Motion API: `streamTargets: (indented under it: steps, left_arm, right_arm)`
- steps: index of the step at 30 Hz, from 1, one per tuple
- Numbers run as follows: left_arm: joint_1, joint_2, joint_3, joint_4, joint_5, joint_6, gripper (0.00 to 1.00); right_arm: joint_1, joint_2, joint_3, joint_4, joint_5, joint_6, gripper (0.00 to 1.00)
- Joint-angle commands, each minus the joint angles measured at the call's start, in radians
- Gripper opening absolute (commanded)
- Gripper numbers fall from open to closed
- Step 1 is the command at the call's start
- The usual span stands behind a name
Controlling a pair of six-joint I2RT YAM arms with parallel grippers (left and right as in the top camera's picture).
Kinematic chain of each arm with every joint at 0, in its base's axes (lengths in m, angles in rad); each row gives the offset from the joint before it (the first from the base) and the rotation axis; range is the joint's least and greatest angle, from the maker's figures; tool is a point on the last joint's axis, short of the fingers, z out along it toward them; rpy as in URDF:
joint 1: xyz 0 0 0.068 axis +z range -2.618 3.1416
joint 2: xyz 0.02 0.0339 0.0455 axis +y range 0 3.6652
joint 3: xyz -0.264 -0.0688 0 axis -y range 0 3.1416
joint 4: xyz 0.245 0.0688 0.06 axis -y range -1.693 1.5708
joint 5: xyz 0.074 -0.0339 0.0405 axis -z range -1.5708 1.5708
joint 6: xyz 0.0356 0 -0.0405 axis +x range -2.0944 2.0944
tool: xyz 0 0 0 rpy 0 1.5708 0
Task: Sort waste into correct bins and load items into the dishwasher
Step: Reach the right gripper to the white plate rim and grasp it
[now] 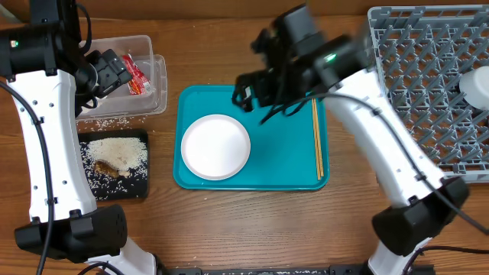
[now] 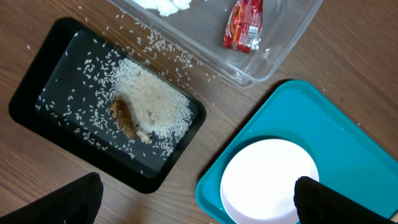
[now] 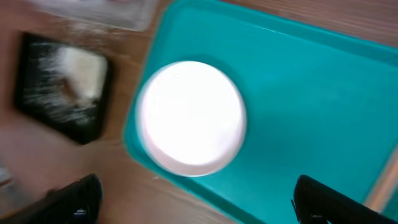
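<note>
The right gripper pinches the white plate's rim on the chopsticks side next, so the opposite edge stays free to load the dish rack (image 1: pixel 428 84).
A white round plate (image 1: pixel 215 146) lies on the teal tray (image 1: pixel 298 164), with wooden chopsticks (image 1: pixel 317 139) at the tray's right side. The flat black tray (image 1: pixel 137 187) holds white rice (image 1: pixel 122 151) and a brown piece of food (image 1: pixel 105 168). The clear tub (image 1: pixel 157 92) holds a red wrapper (image 1: pixel 134 74) and white tissue (image 2: pixel 165 5). The grey dish rack (image 1: pixel 428 84) at right holds a white dish (image 1: pixel 477 85). My left gripper (image 1: pixel 107 74) is open and empty above the tub. My right gripper (image 1: pixel 252 90) is open and empty above the teal tray's back edge.
Loose rice grains (image 1: pixel 107 122) lie on the wooden table between the tub and the black tray. In the left wrist view the plate (image 2: pixel 267 180), black tray (image 2: pixel 37 93) and wrapper (image 2: pixel 244 25) show below the open fingers.
</note>
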Motion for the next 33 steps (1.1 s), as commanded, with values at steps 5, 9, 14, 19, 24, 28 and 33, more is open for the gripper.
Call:
streamTargets:
  steps: [5, 9, 14, 19, 24, 28, 33]
  left_arm:
    - [-0.002, 0.008, 0.007, -0.001, -0.008, -0.009, 1.00]
    - [-0.002, 0.008, 0.007, -0.001, -0.008, -0.009, 1.00]
    - [-0.002, 0.008, 0.007, -0.001, -0.008, -0.009, 1.00]
    - [-0.002, 0.008, 0.007, -0.001, -0.008, -0.009, 1.00]
    - [-0.002, 0.008, 0.007, -0.001, -0.008, -0.009, 1.00]
    - [-0.002, 0.008, 0.007, -0.001, -0.008, -0.009, 1.00]
    - [-0.002, 0.008, 0.007, -0.001, -0.008, -0.009, 1.00]
  right_arm:
    - [0.110, -0.010, -0.098, 0.063, 0.311, 0.168, 1.00]
    - [0.111, -0.010, -0.102, 0.073, 0.312, 0.207, 1.00]
    - [0.109, -0.010, -0.203, 0.136, 0.312, 0.236, 1.00]
    - [0.109, -0.010, -0.375, 0.204, 0.311, 0.279, 1.00]
    - [0.109, -0.010, -0.497, 0.324, 0.221, 0.279, 0.93]
    - [0.109, -0.008, -0.570, 0.414, 0.207, 0.336, 0.72]
    - [0.110, 0.005, -0.665, 0.521, 0.210, 0.416, 0.46]
